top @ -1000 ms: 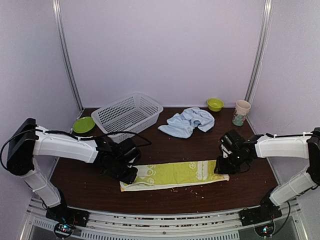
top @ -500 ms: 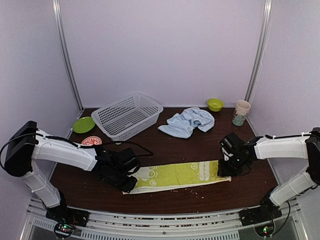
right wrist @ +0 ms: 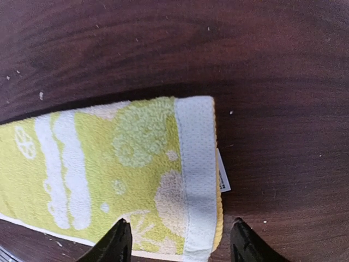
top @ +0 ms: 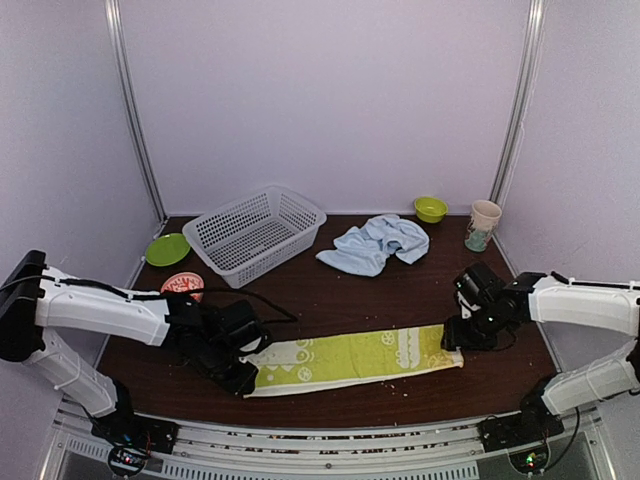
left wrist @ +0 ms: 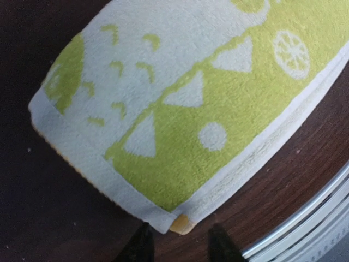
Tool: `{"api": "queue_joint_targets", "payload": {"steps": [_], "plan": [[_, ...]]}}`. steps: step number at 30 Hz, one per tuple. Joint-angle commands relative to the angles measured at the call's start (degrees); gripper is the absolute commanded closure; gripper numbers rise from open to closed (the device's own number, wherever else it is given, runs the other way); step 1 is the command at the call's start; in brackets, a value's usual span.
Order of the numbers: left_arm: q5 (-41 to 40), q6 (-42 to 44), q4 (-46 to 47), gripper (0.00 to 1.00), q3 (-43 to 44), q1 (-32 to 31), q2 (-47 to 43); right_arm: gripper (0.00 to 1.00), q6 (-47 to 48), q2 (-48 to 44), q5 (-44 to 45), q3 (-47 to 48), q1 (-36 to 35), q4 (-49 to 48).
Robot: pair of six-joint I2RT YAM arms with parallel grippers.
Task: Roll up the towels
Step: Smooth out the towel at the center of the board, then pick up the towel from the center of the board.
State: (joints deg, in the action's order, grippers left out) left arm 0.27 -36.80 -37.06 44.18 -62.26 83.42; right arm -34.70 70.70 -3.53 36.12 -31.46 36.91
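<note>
My right gripper should next fold the lime-green towel's [top: 350,358] end over for rolling. It should grab the towel by its white hem's near corner [top: 459,363], layers together.
The lime-green lemon-print towel [top: 350,358] lies flat as a long folded strip along the near part of the table. My left gripper [top: 238,378] is open at its left end; in the left wrist view the towel's corner [left wrist: 180,218] lies just ahead of the gripper [left wrist: 180,252], not held. My right gripper [top: 456,340] is open over the right end; in the right wrist view its fingers [right wrist: 119,243] straddle the towel's white hem [right wrist: 197,174] and a small label [right wrist: 222,177]. The pale blue towel [top: 373,243] lies crumpled at the back.
A white mesh basket [top: 255,232] stands at the back left. A green plate [top: 167,249] and a pink dish [top: 183,284] lie at the left. A green bowl [top: 431,208] and a cup [top: 484,224] stand at the back right. Crumbs lie near the front edge.
Both grippers moved toward the near edge and the right one shifted right. The green towel came with them, drawn out straighter. The pink dish came into view.
</note>
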Motion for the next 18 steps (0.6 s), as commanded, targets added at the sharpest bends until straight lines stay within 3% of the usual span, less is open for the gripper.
{"api": "queue_joint_targets", "payload": {"steps": [1,3,5,10,18], "plan": [[0.9,1.8,-4.0,0.53,4.3,-0.4,-4.3,0.35,-2.0,-5.0,1.9,2.5,0.5,1.9],[-0.4,1.7,-4.4,0.46,6.1,-0.4,-5.4,0.34,-2.9,-6.7,1.0,1.8,1.3,1.3],[-2.7,1.4,-4.3,0.44,8.4,-0.3,-5.3,0.34,-4.3,-8.3,-0.9,0.0,2.6,-0.3],[-8.0,0.4,-2.5,0.46,14.5,-0.1,0.3,0.35,-8.3,-10.2,-6.1,-5.4,5.8,-4.7],[-9.4,-0.3,0.1,0.5,17.2,-0.1,7.1,0.38,-13.0,-10.1,-10.5,-11.6,7.3,-8.8]]}}
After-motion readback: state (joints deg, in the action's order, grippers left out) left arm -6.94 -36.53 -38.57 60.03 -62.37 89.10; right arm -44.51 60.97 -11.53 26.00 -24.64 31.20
